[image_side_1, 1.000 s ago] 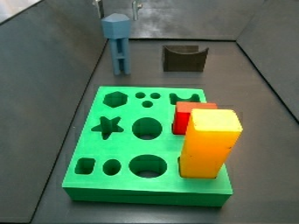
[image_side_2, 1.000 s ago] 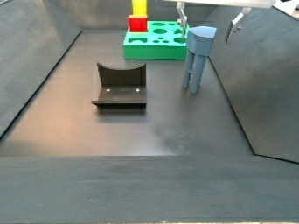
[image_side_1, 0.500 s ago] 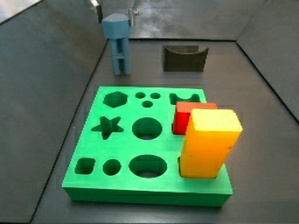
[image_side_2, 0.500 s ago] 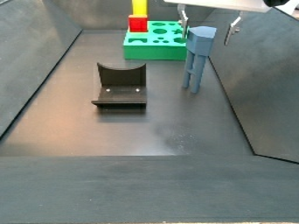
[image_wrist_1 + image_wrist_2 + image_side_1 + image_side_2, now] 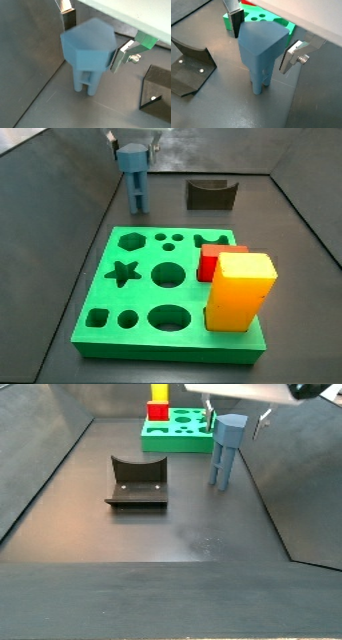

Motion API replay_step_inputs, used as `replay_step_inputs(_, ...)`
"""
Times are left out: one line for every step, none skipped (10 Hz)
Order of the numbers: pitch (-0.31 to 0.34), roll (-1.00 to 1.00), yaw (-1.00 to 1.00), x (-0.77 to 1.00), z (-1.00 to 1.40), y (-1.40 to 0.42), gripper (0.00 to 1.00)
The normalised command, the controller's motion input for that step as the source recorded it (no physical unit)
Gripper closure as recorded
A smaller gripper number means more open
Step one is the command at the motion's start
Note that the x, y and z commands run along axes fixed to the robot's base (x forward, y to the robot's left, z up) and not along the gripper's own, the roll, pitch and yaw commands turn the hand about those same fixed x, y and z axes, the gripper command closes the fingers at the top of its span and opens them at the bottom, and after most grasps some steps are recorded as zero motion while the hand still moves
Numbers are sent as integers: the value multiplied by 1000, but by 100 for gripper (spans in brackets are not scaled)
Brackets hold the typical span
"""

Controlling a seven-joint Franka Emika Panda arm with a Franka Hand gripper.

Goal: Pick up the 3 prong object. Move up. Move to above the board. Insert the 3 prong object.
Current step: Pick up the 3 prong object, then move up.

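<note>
I will reach the blue 3 prong object with my gripper and pick it up by its wide head (image 5: pixel 132 158). Its prongs then stay free to slot into the board (image 5: pixel 134 328).
The 3 prong object (image 5: pixel 134 173) is a tall blue piece standing upright on its prong legs on the dark floor, beyond the board's far left corner. It also shows in the other side view (image 5: pixel 227 449) and in both wrist views (image 5: pixel 90 47) (image 5: pixel 261 50). My gripper (image 5: pixel 132 142) (image 5: pixel 238 412) is open and straddles its head, one finger on each side with small gaps (image 5: pixel 95 35) (image 5: pixel 263 40). The board (image 5: pixel 134 328) is a flat green square with shaped holes; it also shows in a side view (image 5: pixel 181 439) and a wrist view (image 5: pixel 278 25).
A yellow block (image 5: pixel 241 293) and a red block (image 5: pixel 211 263) stand in the board's right side. A dark grey U-shaped block (image 5: pixel 210 194) (image 5: pixel 138 481) (image 5: pixel 188 70) lies on the floor beside the blue piece. Sloped grey walls enclose the floor.
My gripper has come down a little, so its fingers now flank the blue head. The blue piece has not moved.
</note>
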Motion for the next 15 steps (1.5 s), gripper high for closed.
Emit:
replay_step_inputs(0,0,0,0,0,0,0)
replay_step_inputs(0,0,0,0,0,0,100)
replay_step_inputs(0,0,0,0,0,0,100)
replay_step_inputs(0,0,0,0,0,0,100)
replay_step_inputs(0,0,0,0,0,0,100)
replay_step_inputs(0,0,0,0,0,0,100)
replay_step_inputs(0,0,0,0,0,0,100)
replay_step_inputs(0,0,0,0,0,0,100)
replay_step_inputs(0,0,0,0,0,0,100)
replay_step_inputs(0,0,0,0,0,0,100)
replay_step_inputs(0,0,0,0,0,0,100)
replay_step_inputs(0,0,0,0,0,0,100)
replay_step_inputs(0,0,0,0,833,0,100)
replay_step_inputs(25,-7,12,-27,790,-31,100)
replay_step_inputs(53,-25,18,-43,657,-37,100)
